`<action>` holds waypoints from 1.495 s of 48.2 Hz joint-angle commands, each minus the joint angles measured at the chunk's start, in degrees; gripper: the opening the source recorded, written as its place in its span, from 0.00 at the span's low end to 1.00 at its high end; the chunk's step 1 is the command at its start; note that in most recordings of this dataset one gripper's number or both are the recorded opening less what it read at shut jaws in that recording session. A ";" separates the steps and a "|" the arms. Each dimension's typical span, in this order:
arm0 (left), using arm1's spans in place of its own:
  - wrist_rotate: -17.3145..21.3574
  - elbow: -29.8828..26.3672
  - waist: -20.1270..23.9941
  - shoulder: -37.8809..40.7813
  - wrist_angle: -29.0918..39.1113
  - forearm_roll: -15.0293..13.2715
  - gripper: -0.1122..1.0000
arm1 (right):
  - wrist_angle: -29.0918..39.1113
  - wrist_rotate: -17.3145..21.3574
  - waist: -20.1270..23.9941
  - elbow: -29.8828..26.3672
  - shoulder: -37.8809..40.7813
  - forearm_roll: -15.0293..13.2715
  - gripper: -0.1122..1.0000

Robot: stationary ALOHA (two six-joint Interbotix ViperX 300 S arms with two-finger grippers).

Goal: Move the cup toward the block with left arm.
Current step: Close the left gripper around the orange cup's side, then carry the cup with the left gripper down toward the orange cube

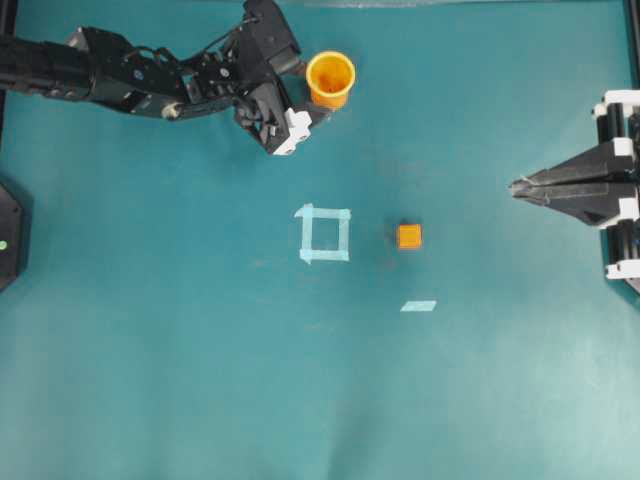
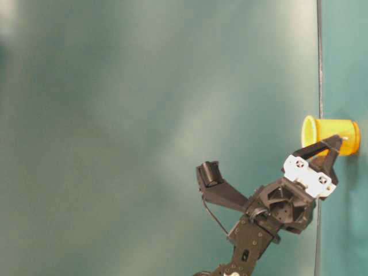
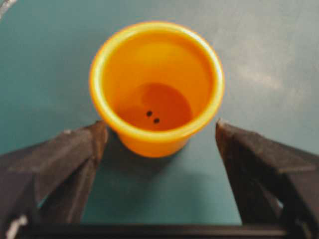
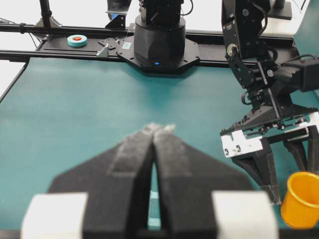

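Observation:
My left gripper needs to move forward before it closes on the cup, because the fingers reach the cup's near side [image 3: 153, 148], short of its middle [image 3: 158, 87].
The yellow-orange cup [image 1: 331, 78] stands upright near the table's far edge; its darker inside [image 3: 157, 89] holds nothing. My left gripper [image 1: 309, 92] is open around it, low at the table. In the left wrist view one black fingertip [image 3: 97, 132] sits close beside the cup's left wall. The other fingertip [image 3: 224, 130] stands a small gap off its right side. The same cup [image 2: 336, 136] and left gripper [image 2: 335, 150] show at table level. The small orange block [image 1: 409, 236] lies mid-table, well apart from the cup. My right gripper [image 1: 515, 186] is shut and empty at the right edge.
A pale blue tape square [image 1: 324, 233] lies left of the block and a short tape strip [image 1: 419, 306] just below it. In the right wrist view the cup [image 4: 301, 199] stands at the lower right, with the left arm's base [image 4: 159, 40] and a tape roll [image 4: 77, 40] behind.

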 commanded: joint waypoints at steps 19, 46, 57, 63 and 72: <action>-0.88 -5.80 -0.62 2.55 -0.09 -0.18 0.87 | -0.26 -0.18 0.00 -1.67 1.49 -0.26 0.10; -0.88 -6.59 -1.41 3.87 0.62 -0.26 0.65 | -0.09 -0.26 0.00 -1.67 2.20 -0.26 0.10; -0.70 -5.01 -4.39 -1.49 1.14 -0.09 0.65 | -0.09 -0.26 0.00 -1.67 2.64 -0.26 0.10; -0.70 -4.39 -6.06 -4.31 2.11 0.00 0.65 | -0.09 -0.26 0.00 -1.76 2.64 -0.26 0.10; -0.79 -5.19 -9.58 -5.71 4.66 -0.09 0.65 | -0.18 -0.26 0.00 -1.76 2.64 -0.26 0.10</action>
